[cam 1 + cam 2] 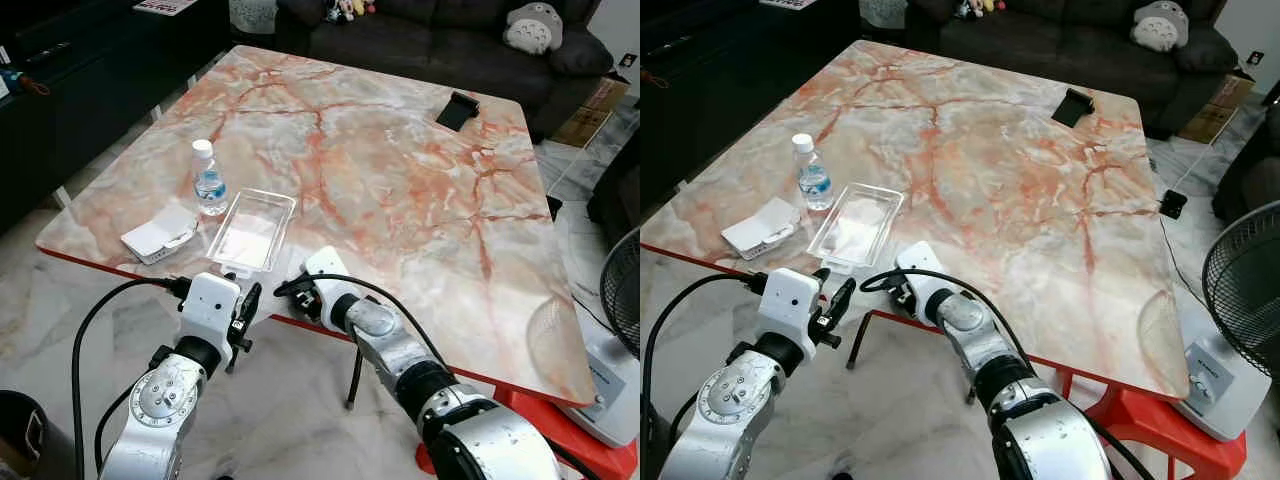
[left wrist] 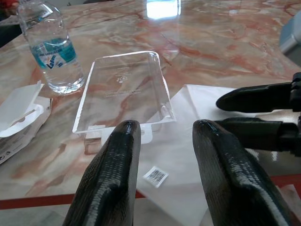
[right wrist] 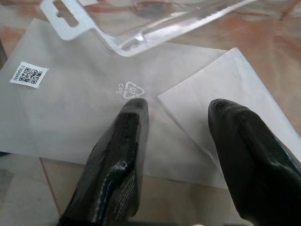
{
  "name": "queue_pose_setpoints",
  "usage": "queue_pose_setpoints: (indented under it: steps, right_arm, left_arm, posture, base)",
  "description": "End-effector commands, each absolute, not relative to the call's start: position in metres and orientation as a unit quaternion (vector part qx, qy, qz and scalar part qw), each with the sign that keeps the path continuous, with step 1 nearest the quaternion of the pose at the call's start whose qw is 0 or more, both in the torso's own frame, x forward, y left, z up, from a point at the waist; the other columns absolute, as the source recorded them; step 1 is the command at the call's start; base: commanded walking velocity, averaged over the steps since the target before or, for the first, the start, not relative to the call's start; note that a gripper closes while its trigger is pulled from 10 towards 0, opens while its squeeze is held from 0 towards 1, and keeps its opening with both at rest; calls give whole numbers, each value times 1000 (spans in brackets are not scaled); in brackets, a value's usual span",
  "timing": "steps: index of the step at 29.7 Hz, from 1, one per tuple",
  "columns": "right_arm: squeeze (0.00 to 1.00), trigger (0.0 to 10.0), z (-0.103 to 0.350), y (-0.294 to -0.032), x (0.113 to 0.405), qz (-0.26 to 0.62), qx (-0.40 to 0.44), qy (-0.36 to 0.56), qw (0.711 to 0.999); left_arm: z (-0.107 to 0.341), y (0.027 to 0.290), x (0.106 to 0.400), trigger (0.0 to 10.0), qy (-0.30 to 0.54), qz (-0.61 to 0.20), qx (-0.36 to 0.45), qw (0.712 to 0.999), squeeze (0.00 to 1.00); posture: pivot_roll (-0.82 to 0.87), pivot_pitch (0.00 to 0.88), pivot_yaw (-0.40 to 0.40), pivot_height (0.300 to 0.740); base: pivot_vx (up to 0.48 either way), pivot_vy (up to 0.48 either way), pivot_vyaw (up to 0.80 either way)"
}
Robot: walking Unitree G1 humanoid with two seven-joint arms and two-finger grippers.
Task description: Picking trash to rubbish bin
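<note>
My left gripper grips the plastic bag by its loose part hanging past the table edge (image 2: 182, 206) next, since the rest of the bag lies flat on the table.
A flat translucent plastic bag (image 3: 80, 108) with a small QR sticker (image 2: 155, 175) lies at the near edge of the marble table (image 1: 400, 200). A clear blister tray (image 1: 250, 232) rests on its far part. Left of the tray are a small water bottle (image 1: 208, 180) and a white torn packet (image 1: 160, 237). My left gripper (image 2: 164, 136) is open, just off the table's edge and facing the bag. My right gripper (image 3: 178, 113) is open too, hovering low over the bag, its fingers (image 2: 254, 99) pointing across from the right.
A black object (image 1: 457, 110) lies at the table's far right. A dark sofa (image 1: 430, 40) stands behind, a fan (image 1: 622, 295) at the right, a dark bin (image 1: 20, 425) on the floor at lower left. The table has a red edge (image 1: 520, 405).
</note>
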State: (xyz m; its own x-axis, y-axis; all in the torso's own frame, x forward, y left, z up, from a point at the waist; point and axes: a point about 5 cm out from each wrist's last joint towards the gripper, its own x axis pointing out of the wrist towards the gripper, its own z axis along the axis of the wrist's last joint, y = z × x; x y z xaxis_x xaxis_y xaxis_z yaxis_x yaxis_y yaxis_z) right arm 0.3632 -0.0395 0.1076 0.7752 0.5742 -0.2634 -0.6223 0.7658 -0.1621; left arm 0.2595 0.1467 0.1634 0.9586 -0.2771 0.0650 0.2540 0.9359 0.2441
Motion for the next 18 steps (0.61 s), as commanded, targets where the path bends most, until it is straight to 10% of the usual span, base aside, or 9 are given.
queue_pose_setpoints:
  steps: [1,18]
  right_arm:
    - [0,10000,78,-59,353,302,-133,166,929]
    - [0,10000,66,-77,348,284,-132,181,932]
  left_arm:
    - [160,142,257,10000,-40,-149,108,982,0]
    - [111,148,243,10000,54,-157,79,983,0]
  posture:
    - [124,183,-135,740]
    - [110,181,-120,740]
  base:
    - [0,0,0]
    - [0,0,0]
